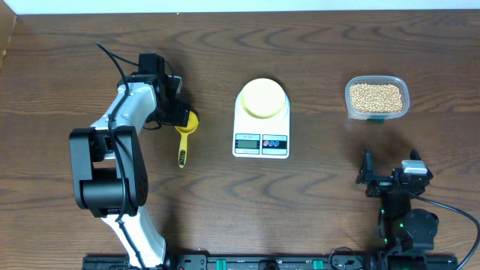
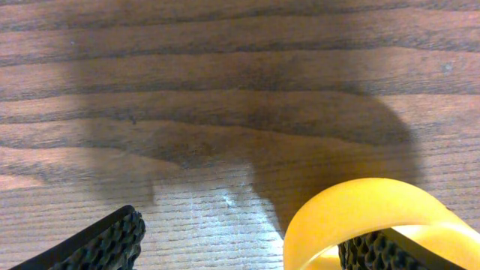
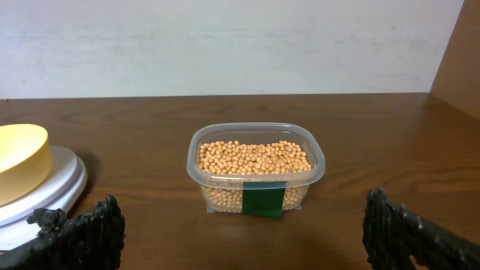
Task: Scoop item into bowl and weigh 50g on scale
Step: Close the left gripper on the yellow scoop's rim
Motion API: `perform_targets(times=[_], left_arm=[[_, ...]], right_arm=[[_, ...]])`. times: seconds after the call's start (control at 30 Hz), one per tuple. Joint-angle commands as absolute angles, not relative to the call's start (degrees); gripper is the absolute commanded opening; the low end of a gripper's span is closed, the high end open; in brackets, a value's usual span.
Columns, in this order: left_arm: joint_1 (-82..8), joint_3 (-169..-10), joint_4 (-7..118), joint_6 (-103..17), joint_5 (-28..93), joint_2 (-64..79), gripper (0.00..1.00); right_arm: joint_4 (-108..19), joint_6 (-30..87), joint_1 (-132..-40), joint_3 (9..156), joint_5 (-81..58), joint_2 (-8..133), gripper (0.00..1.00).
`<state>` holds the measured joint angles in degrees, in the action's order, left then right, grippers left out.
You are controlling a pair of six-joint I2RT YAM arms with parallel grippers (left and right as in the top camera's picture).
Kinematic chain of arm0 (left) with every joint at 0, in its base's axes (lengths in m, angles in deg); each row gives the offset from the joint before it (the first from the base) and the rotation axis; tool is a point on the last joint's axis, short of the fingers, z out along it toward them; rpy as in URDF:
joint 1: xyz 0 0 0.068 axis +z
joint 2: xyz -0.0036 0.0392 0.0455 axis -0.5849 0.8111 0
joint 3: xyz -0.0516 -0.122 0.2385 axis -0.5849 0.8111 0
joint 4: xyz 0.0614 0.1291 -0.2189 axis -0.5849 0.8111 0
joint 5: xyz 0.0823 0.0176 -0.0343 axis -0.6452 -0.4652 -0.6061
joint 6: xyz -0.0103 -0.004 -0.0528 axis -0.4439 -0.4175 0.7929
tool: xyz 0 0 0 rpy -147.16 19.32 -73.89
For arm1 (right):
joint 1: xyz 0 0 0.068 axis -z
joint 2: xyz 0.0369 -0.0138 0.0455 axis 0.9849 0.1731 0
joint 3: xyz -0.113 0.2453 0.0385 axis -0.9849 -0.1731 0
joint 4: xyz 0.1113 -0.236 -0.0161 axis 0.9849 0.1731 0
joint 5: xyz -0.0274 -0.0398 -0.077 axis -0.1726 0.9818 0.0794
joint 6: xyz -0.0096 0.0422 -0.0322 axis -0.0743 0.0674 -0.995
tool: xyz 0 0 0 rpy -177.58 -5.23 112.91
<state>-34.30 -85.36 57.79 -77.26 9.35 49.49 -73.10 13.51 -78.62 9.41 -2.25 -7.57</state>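
Observation:
My left gripper should next grab the scoop [image 1: 184, 139] by the rim of its cup. The scoop's handle then stays free to hand over to my right gripper, for scooping.
The beans [image 1: 376, 95] fill a clear plastic tub [image 1: 352, 107] at the far right; in the right wrist view the beans [image 3: 253, 158] lie straight ahead. The pale yellow bowl [image 1: 262, 97] sits empty on the white scale [image 1: 261, 142]; both show at the left edge of the right wrist view, bowl [image 3: 19, 161] on scale [image 3: 56, 187]. My left gripper [image 1: 178, 116] is open over the cup of a bright yellow scoop [image 1: 184, 139]. In the left wrist view the gripper [image 2: 247, 234] has one finger inside the scoop's cup [image 2: 352, 210] and one outside. My right gripper [image 1: 390, 174] is open and empty, short of the tub [image 3: 244, 225].
The scoop's handle points toward the table's front edge, left of the scale. A green label [image 3: 263, 201] is on the tub's near wall. A pale wall stands behind the table, and a wooden side panel [image 3: 459, 52] rises at the far right.

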Motion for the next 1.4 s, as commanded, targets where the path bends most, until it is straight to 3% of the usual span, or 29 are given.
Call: perform_targets(times=[0.0,0.07,0.1,0.17,0.27,0.7,0.8,1.37], left_arm=[[-34.21,-85.23,57.74,-78.92,9.83,49.18,0.84],[-34.21,-85.23,57.61,-78.92,9.83,49.18,0.71],[-34.21,-85.23,57.55,-78.92,9.85,49.18,0.57],[-34.21,-85.23,57.26,-78.92,9.83,49.18,0.43],[-34.21,-85.23,57.02,-78.90,9.85,49.18,0.34],[-34.21,-85.23,57.00,-78.88,9.85,49.18,0.18],[-34.21,-85.23,57.00,-78.88,9.85,49.18,0.08],[-34.21,-85.25,57.72,-78.88,9.85,48.24,0.08]], right_arm=[[-72.88,13.05,-79.12,9.35,-2.18,-8.12,0.99],[-72.88,13.03,-79.12,9.35,-2.18,-8.12,0.99],[-72.88,13.05,-79.12,9.35,-2.18,-8.12,0.99],[-72.88,13.05,-79.12,9.35,-2.18,-8.12,0.99],[-72.88,13.05,-79.12,9.35,-2.18,-8.12,0.99],[-72.88,13.05,-79.12,9.35,-2.18,-8.12,0.99],[-72.88,13.05,-79.12,9.35,-2.18,-8.12,0.99],[-72.88,13.05,-79.12,9.35,-2.18,-8.12,0.99]])
